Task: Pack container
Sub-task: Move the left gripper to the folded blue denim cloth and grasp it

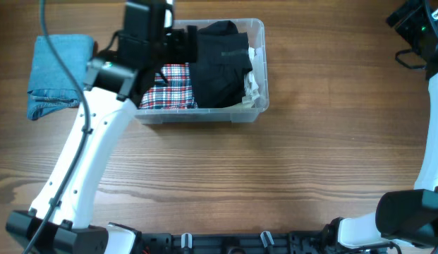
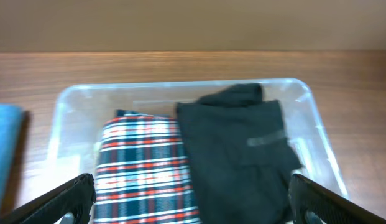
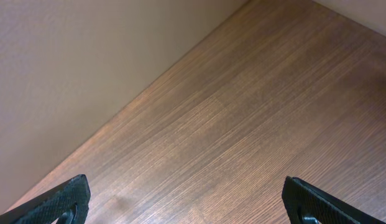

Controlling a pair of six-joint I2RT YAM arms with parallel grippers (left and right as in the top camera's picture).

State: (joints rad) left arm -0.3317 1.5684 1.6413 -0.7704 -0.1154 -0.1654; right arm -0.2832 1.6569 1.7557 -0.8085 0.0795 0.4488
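The robot's left gripper will grab the folded blue denim garment next, pinching its folded layers together. The robot will then pack the garment into the container (image 1: pixel 255 106), still folded.
The clear plastic container (image 1: pixel 255 106) stands at the back centre of the table. It holds a folded red, white and blue plaid garment (image 1: pixel 169 88) on the left and a black garment (image 1: pixel 220 63) on the right, with something white (image 1: pixel 251 83) at the right wall. The left wrist view shows the container (image 2: pixel 65 118), the plaid garment (image 2: pixel 143 165) and the black garment (image 2: pixel 236 149). My left gripper (image 2: pixel 193 202) is open and empty above the container. My right gripper (image 3: pixel 186 202) is open and empty over bare table at the far right.
A folded blue denim garment (image 1: pixel 58 74) lies on the table left of the container; its edge shows in the left wrist view (image 2: pixel 5 149). A wall runs along the table's far edge in the right wrist view.
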